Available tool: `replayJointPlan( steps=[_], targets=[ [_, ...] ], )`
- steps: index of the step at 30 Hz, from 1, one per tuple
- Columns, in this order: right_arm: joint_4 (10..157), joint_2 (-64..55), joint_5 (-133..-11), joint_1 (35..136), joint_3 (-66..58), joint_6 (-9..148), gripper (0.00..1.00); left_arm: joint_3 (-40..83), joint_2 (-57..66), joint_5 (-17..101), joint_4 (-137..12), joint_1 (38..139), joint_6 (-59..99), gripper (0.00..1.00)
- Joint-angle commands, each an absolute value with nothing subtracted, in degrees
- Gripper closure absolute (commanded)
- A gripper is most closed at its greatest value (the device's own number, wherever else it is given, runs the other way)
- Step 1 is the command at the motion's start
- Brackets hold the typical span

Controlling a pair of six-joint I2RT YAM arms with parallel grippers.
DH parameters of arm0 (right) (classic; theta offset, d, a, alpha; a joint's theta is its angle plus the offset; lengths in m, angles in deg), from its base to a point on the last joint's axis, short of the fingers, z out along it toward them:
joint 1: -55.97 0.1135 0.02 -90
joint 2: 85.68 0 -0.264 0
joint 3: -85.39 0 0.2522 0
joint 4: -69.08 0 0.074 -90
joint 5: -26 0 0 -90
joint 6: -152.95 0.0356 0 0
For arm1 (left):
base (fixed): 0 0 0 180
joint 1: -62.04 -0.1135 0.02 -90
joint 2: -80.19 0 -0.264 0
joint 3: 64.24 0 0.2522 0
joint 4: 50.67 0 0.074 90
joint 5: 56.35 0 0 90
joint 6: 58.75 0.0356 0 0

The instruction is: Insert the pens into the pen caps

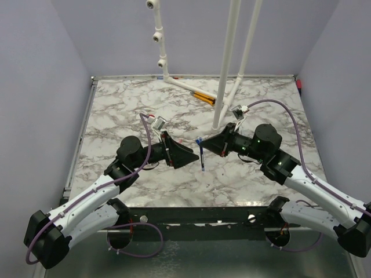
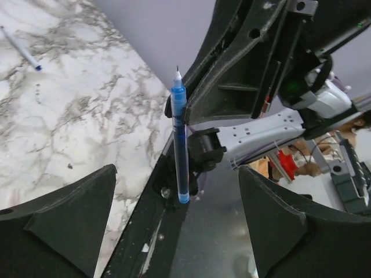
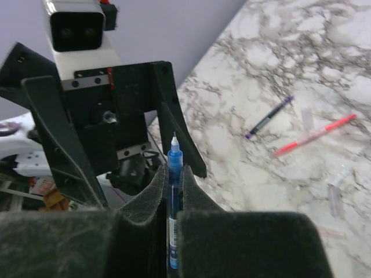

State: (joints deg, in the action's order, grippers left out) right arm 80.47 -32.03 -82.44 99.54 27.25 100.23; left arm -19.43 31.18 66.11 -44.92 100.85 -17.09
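My left gripper grabs the blue pen by its body (image 1: 202,156) (image 2: 181,156) next, so the pen's bare tip stays free to insert into the pen cap.
My right gripper (image 3: 174,174) (image 1: 207,143) is shut on the blue pen (image 3: 174,162) (image 1: 202,156), which has a clear barrel. Its bare tip sticks out past the fingers toward the back of the table. In the left wrist view the blue pen (image 2: 181,145) hangs in mid-air just ahead of my left gripper (image 2: 177,174) (image 1: 174,152). That gripper is open, its fingers (image 2: 75,214) wide apart and nothing between them. A pink-red pen (image 3: 316,134) and a dark pen (image 3: 269,116) lie on the marble table (image 1: 255,179). I cannot pick out the pen caps with certainty.
Small pale pieces (image 3: 341,175) lie near the two loose pens. A thin pale stick with a dark tip (image 2: 20,49) lies on the marble. Orange-and-black sticks (image 1: 203,97) rest by the white pipe stand (image 1: 223,87) at the back.
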Motion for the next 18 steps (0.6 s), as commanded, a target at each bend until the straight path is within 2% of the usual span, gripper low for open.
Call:
replayJointPlan(
  steps=[1,6,18],
  targets=[
    [68.9,-32.7,-88.1,100.1,27.9,104.5,0.99,-19.1,32.5,70.4,-36.2,101.7,-22.5,0.16],
    [62.5,-30.8,-91.9,100.1,27.2,106.4,1.0,-18.5,31.2,72.2,-34.9,102.3,-23.5,0.22],
    [62.4,-26.9,-94.9,100.4,24.6,105.8,0.99,-17.9,29.6,72.3,-32.6,102.9,-25.0,0.37]
  ],
)
